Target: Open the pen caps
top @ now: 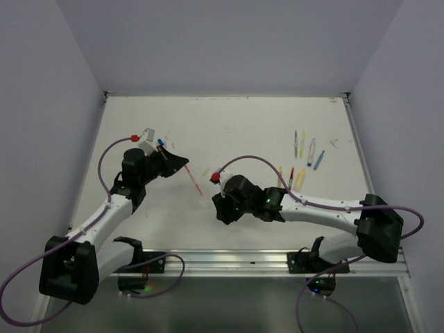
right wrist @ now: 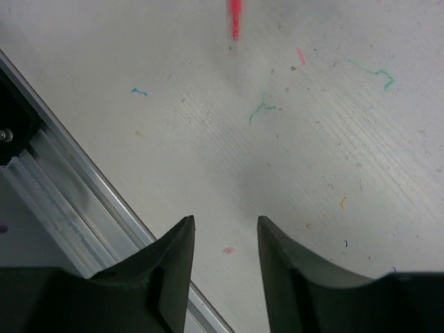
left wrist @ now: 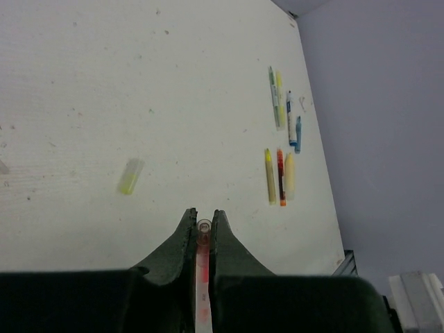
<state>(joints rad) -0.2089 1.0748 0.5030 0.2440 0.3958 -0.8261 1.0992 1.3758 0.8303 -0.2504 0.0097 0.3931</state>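
Note:
My right gripper reaches and grabs the pink-red pen's body [top: 195, 183] [right wrist: 236, 16] sticking out of my left gripper next, leaving the cap free to open.
My left gripper [top: 183, 164] is shut on a thin pink-red pen [top: 197, 184], which sticks out toward the table's middle. In the left wrist view the pen [left wrist: 203, 239] sits between the closed fingers [left wrist: 186, 232], its clear round end at their tips. A loose yellow-green cap [top: 205, 171] lies just right of it; the same cap [left wrist: 130, 176] shows in the left wrist view. Several other pens [top: 300, 179] lie in a group at the right [left wrist: 281, 177]. My right gripper [top: 220, 211] is open and empty over bare table [right wrist: 224, 222], with the pink pen's tip [right wrist: 235, 17] ahead of it.
A metal rail [right wrist: 62, 201] runs along the table's near edge, close under my right gripper. White walls enclose the table [top: 229, 132] on three sides. Small pen marks dot the tabletop [right wrist: 262, 109].

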